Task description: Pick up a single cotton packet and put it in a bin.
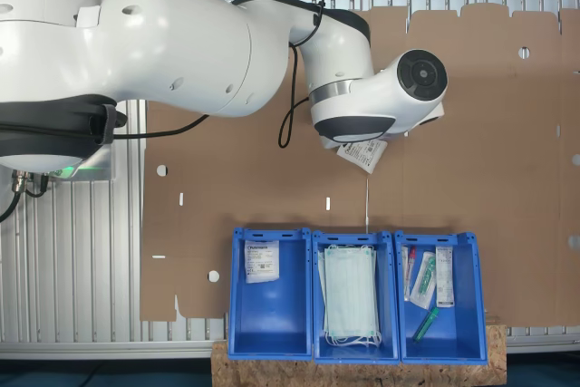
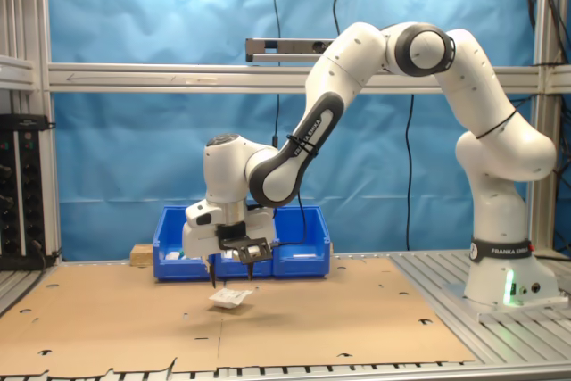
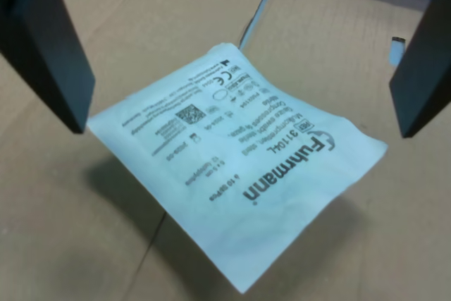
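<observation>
My gripper will next grab the cotton packet to put it in the blue bin that has a white packet in it, and it will hold it by its printed middle.
A cotton packet, a flat white sachet with dark print, lies on the brown cardboard with one corner curled up over its shadow. My gripper hangs open just above it, one dark finger on each side and neither touching it. In the second exterior view the gripper hovers over the packet, in front of the bins. In the first exterior view the wrist covers only part of the packet. The bin, deep blue and open-topped, stands at the first exterior view's left of the row and holds another white packet.
The middle blue bin holds pale green face masks. The third bin holds long narrow packets. All three stand on a chipboard block at the cardboard's edge. In the second exterior view the bins are behind the wrist.
</observation>
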Tool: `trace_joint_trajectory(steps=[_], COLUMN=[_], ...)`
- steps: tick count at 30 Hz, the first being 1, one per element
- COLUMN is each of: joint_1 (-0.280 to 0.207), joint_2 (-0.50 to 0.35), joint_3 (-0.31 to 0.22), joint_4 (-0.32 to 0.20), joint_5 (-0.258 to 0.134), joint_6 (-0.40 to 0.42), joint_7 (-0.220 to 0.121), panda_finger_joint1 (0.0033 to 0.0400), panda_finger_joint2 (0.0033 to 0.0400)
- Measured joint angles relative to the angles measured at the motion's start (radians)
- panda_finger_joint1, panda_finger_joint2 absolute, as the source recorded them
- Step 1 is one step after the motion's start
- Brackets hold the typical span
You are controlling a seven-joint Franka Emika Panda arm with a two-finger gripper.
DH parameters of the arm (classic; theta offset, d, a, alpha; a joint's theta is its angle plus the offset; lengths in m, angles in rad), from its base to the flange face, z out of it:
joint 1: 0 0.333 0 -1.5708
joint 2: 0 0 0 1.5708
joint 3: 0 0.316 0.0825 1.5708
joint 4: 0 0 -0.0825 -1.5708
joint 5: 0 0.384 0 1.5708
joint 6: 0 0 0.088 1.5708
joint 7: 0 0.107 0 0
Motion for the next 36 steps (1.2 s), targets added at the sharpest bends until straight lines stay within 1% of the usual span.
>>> trace_joint_trajectory(steps=[5,16,28,36], joint_1=[0.0,-0.002,-0.002,-0.002], joint_2=[0.012,0.029,0.063,0.081], joint_3=[-0.014,-0.031,-0.032,-0.029], joint_4=[-0.002,-0.005,-0.005,-0.005], joint_5=[0.0,0.0,0.0,0.0], joint_6=[0.026,0.055,0.072,0.101], joint_7=[0.0,0.0,0.0,0.0], panda_finger_joint1=[0.04,0.04,0.04,0.04], panda_finger_joint2=[0.04,0.04,0.04,0.04])
